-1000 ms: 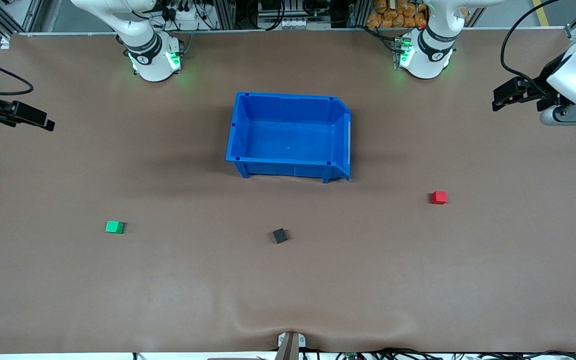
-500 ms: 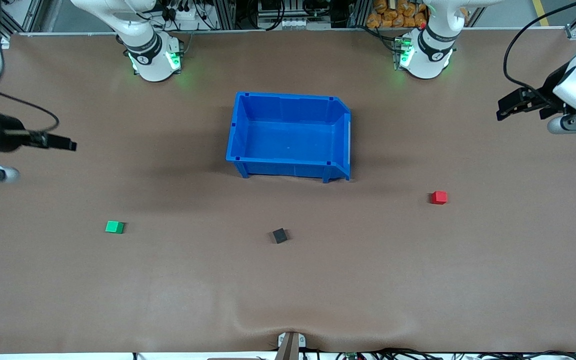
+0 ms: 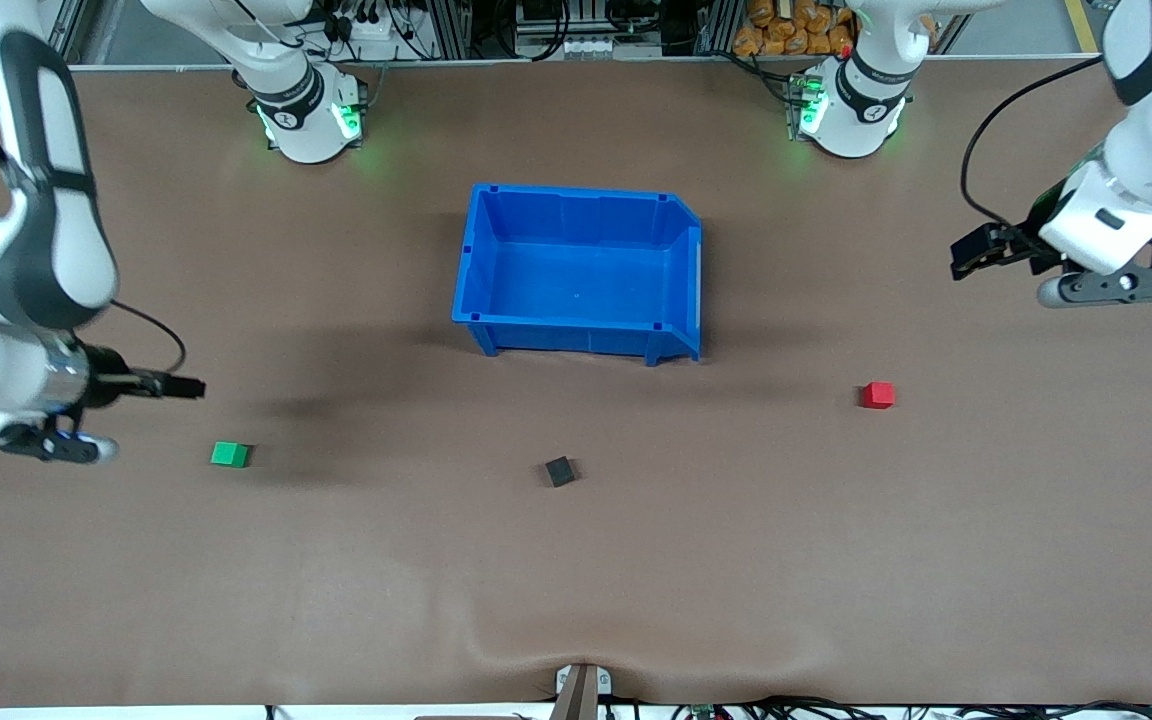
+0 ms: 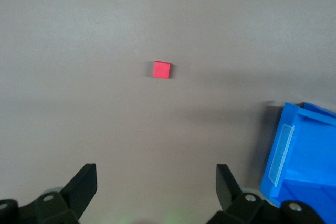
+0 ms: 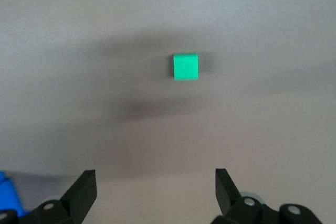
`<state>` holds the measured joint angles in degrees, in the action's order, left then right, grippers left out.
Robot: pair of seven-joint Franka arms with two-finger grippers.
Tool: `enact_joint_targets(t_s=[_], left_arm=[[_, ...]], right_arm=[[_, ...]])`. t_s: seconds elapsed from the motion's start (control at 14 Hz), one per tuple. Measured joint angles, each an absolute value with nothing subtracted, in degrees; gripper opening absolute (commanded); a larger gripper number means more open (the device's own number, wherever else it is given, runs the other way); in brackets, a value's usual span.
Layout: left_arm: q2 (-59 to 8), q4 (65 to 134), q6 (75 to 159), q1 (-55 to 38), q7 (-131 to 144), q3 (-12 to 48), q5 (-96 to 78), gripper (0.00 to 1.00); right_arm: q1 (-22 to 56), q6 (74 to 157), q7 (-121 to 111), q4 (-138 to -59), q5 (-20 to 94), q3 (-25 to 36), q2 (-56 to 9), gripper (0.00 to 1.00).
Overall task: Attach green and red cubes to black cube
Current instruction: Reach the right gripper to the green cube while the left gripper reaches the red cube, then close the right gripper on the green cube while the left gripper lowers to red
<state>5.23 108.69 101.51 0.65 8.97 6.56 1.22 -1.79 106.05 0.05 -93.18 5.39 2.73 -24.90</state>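
Note:
My right gripper grabs the green cube's [image 3: 229, 454] opposite sides next, to attach it to the black cube [image 3: 559, 471].
The green cube [image 3: 229, 454] lies on the brown table toward the right arm's end; the right wrist view shows this green cube [image 5: 186, 67] ahead of the jaws. My right gripper [image 3: 181, 386] hangs open and empty in the air close to it. The red cube [image 3: 877, 394] lies toward the left arm's end, and the left wrist view has the red cube [image 4: 161, 70] ahead of its jaws. My left gripper [image 3: 966, 258] is open and empty, up over bare table at that end. The black cube [image 3: 559, 471] sits alone between the two coloured cubes.
A blue bin [image 3: 688, 290], empty, stands mid-table, farther from the front camera than the cubes; its corner [image 4: 299, 150] shows in the left wrist view. The arm bases [image 3: 306, 115] stand along the table's back edge.
The right arm has swung down and in over the table toward the green cube. The left arm has moved inward and lower toward the red cube. The cubes have not moved.

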Motion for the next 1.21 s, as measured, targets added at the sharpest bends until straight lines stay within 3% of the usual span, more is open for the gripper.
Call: enact_joint_targets(t_s=[0.5,1.21], left_arm=[[1.9,112.8,108.5,0.8,9.0,6.5,1.2,1.0],[-7.5,118.4,126.3,1.7,8.8,6.5,5.4,1.0]], right_arm=[[-1.8,121.5,-2.9,-93.2,5.4,2.8,-36.1,1.0],[-2.9,126.2,-6.1,-93.3,5.4,3.3,-41.6,1.0]])
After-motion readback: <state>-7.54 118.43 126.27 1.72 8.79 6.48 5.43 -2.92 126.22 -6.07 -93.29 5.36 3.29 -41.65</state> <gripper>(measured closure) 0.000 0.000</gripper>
